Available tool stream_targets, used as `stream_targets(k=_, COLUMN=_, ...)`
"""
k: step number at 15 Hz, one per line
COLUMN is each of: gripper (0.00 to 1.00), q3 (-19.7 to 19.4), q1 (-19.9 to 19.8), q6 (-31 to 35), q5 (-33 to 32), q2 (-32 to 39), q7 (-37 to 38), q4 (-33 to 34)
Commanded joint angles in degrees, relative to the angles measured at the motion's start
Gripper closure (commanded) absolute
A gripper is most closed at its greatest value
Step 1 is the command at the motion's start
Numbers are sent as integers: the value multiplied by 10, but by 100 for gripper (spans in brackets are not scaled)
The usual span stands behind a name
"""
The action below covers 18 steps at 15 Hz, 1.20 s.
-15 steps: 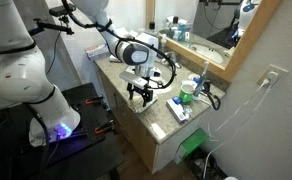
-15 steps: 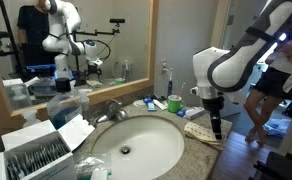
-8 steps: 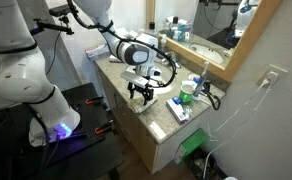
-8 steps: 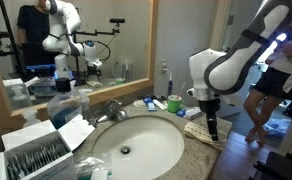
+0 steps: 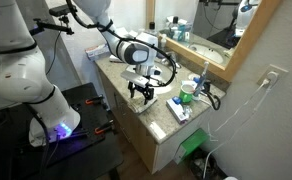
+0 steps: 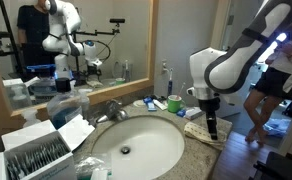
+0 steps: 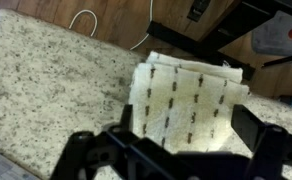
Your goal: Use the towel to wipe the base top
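Observation:
My gripper moves lower, before it closes on the towel [image 6: 198,131]. The towel lies flat below the fingers, so closing now would miss it.
The white folded towel [image 7: 186,95], marked with dark dashes, lies flat on the beige speckled base top [image 7: 46,70] near its front corner. In an exterior view the towel [image 6: 198,131] sits to the right of the white oval sink [image 6: 136,148]. My gripper [image 7: 181,140] is open and points down at a slight tilt. Its two black fingers straddle the towel just above it. In both exterior views the gripper [image 5: 139,95] [image 6: 212,124] hangs over the end of the base top [image 5: 156,122]. Whether the fingertips touch the cloth is not clear.
A blue-and-white packet [image 5: 178,108] and a green cup [image 5: 189,90] stand beside the towel toward the wall. A faucet [image 6: 111,108] is past the sink, and an open box of small items [image 6: 36,152] is at the sink's near left. A black lower table [image 5: 81,105] stands off the counter's end.
My gripper has shifted slightly toward the sink over the towel. The towel has not moved.

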Motion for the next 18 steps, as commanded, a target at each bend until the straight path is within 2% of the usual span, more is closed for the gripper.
stream_targets(k=1, gripper=0, q3=7, q1=-10, q6=32, q5=8, q2=-17, q7=-12, q4=-18)
stream_targets(k=10, gripper=0, q3=16, q1=-9, q6=125, q5=21, q2=-3, q7=-35, q4=-28)
stream_targets(k=13, gripper=0, q3=24, q1=-13, q6=130, q5=53, q2=2, q7=-57, q4=-25)
stream_targets(k=16, gripper=0, q3=31, q1=-23, q6=127, q5=113, q2=-1, q7=-102, q4=-23)
stream_targets(k=17, gripper=25, q3=34, q1=-29, q6=122, q5=139, q2=0, q7=-120, q4=-19)
stream_targets(k=18, gripper=28, q3=37, q1=-34, q6=118, q5=161, q2=1, q7=-136, q4=-16)
